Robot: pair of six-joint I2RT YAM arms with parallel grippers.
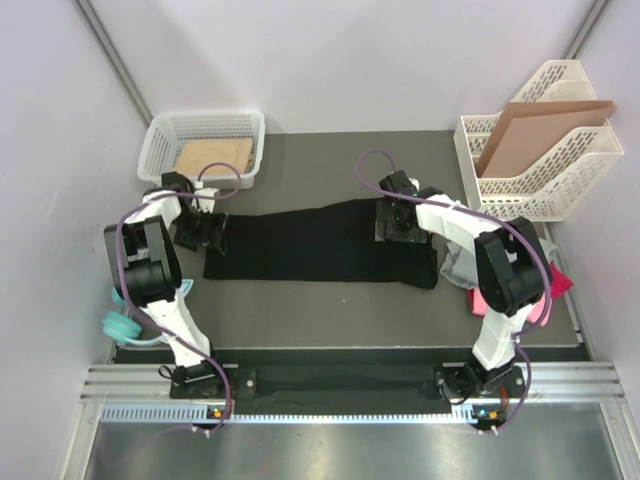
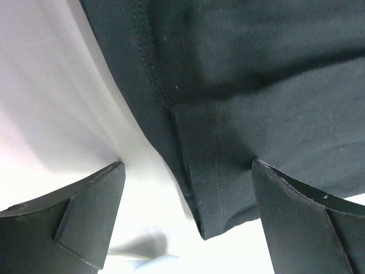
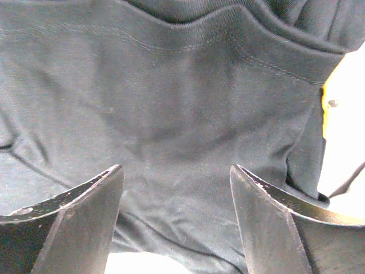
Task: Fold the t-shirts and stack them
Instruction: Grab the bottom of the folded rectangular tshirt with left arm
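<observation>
I need to fold the black t-shirt [image 1: 320, 245] toward the collar, so next I need to grab the stitched hem at the black t-shirt's end [image 1: 215, 250] with my left gripper.
The black t-shirt [image 1: 320, 245] lies folded into a long band across the middle of the dark mat. My left gripper [image 1: 205, 230] is open at the band's left end; in the left wrist view a stitched hem corner [image 2: 219, 188] lies between the spread fingers [image 2: 91, 211]. My right gripper [image 1: 398, 222] is open over the band's right end; the right wrist view shows the collar seam [image 3: 228, 34] beyond the fingers [image 3: 268, 217]. A grey t-shirt [image 1: 462, 262] and a pink t-shirt [image 1: 478, 300] lie bunched at the right under my right arm.
A white basket [image 1: 160, 135] holding tan material stands at the back left. A white file rack [image 1: 540, 190] with a brown cardboard sheet [image 1: 535, 125] stands at the back right. A teal object [image 1: 125, 325] lies at the left edge.
</observation>
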